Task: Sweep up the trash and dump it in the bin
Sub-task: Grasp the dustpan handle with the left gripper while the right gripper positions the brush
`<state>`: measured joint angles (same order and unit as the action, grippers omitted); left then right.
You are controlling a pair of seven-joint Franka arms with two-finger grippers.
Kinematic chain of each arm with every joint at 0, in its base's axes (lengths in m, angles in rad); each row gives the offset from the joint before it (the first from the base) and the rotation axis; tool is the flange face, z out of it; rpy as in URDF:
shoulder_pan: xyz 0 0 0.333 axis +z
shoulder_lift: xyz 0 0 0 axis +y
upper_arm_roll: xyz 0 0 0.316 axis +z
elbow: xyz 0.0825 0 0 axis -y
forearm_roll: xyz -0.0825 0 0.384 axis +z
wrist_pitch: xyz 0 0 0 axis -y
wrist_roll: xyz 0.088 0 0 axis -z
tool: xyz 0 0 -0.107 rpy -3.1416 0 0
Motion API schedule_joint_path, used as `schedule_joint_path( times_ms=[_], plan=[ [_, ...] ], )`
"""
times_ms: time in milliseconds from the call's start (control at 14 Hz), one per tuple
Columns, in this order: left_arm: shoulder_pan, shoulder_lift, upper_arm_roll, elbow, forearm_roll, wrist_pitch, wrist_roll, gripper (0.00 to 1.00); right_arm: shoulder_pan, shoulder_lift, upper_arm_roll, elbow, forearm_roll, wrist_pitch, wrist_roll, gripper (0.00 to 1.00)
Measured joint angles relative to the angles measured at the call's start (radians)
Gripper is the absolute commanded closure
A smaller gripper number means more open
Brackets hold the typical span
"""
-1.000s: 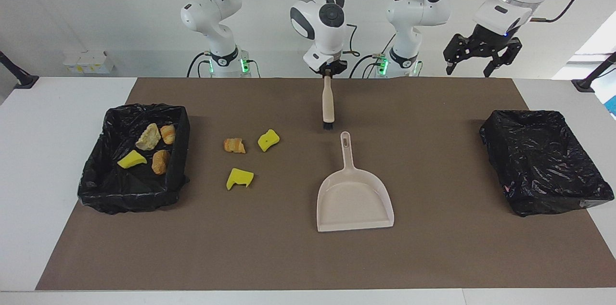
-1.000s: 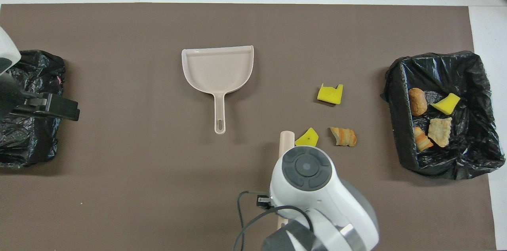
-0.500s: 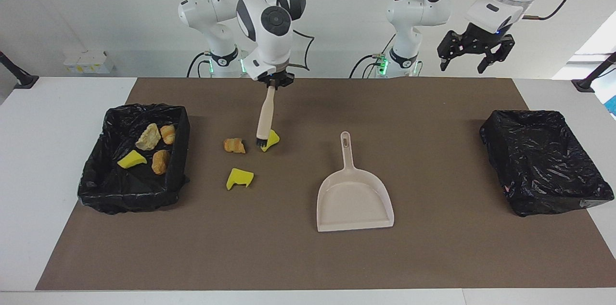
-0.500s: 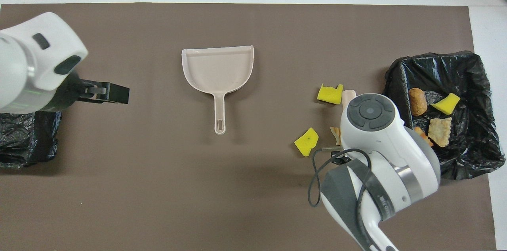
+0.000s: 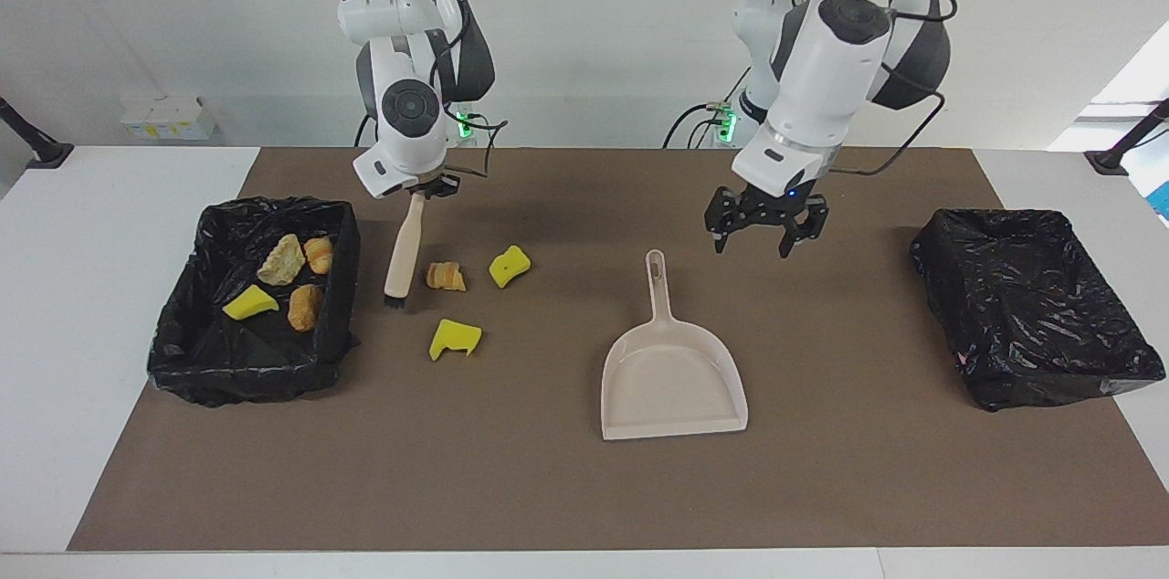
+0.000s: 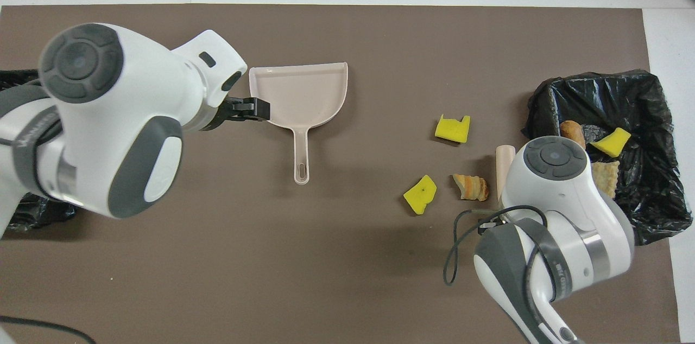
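Note:
The robot's left gripper needs to grab the dustpan (image 6: 298, 94) by its slim handle (image 6: 301, 154) next, because the dustpan's broad pan is much wider than the gripper's open fingers.
Loose trash lies on the brown mat: a tan chunk (image 5: 446, 276) (image 6: 471, 186) and two yellow scraps (image 5: 510, 266) (image 5: 454, 338) (image 6: 420, 194) (image 6: 452, 129). My right gripper (image 5: 422, 188) is shut on the handle of a beige brush (image 5: 402, 255) (image 6: 505, 162). The brush hangs bristles down, between the tan chunk and the black-lined bin (image 5: 342, 287) (image 6: 597, 77). That bin holds several more pieces. My left gripper (image 5: 751, 239) (image 6: 250, 110) is open and empty, high over the mat beside the handle of the beige dustpan (image 5: 671, 369) (image 6: 298, 94).
A second black-lined bin (image 5: 995, 215) stands at the left arm's end of the table, with nothing showing in it. In the overhead view my left arm covers most of it. The mat ends short of the white table edges.
My right arm swung the brush from near the dustpan handle, past the yellow scrap, to beside the bin. My left gripper came down from over its end to beside the dustpan.

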<state>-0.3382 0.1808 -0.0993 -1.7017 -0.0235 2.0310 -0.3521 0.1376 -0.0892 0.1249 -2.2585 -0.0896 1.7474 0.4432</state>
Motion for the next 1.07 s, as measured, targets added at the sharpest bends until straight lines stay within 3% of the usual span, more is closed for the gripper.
schedule_joint_path(
  times_ms=[286,571,714,857,1071],
  plan=[
    [-0.071,0.143,0.0,-0.002,0.026,0.134,-0.096,0.0,0.057,0.0,0.011,-0.028,0.033,0.105,0.004,1.0],
    [-0.097,0.182,0.0,-0.014,0.041,0.171,-0.123,0.0,0.143,0.039,0.014,-0.02,0.143,0.188,0.007,1.0],
    [-0.116,0.189,-0.001,-0.054,0.042,0.203,-0.123,0.0,0.176,0.066,0.015,0.032,0.2,0.184,0.006,1.0],
    [-0.133,0.192,-0.002,-0.089,0.042,0.221,-0.123,0.17,0.183,0.089,0.017,0.104,0.207,0.136,-0.003,1.0],
    [-0.137,0.192,0.0,-0.101,0.043,0.228,-0.122,0.78,0.117,0.094,0.006,0.183,0.207,0.036,-0.067,1.0]
  ],
)
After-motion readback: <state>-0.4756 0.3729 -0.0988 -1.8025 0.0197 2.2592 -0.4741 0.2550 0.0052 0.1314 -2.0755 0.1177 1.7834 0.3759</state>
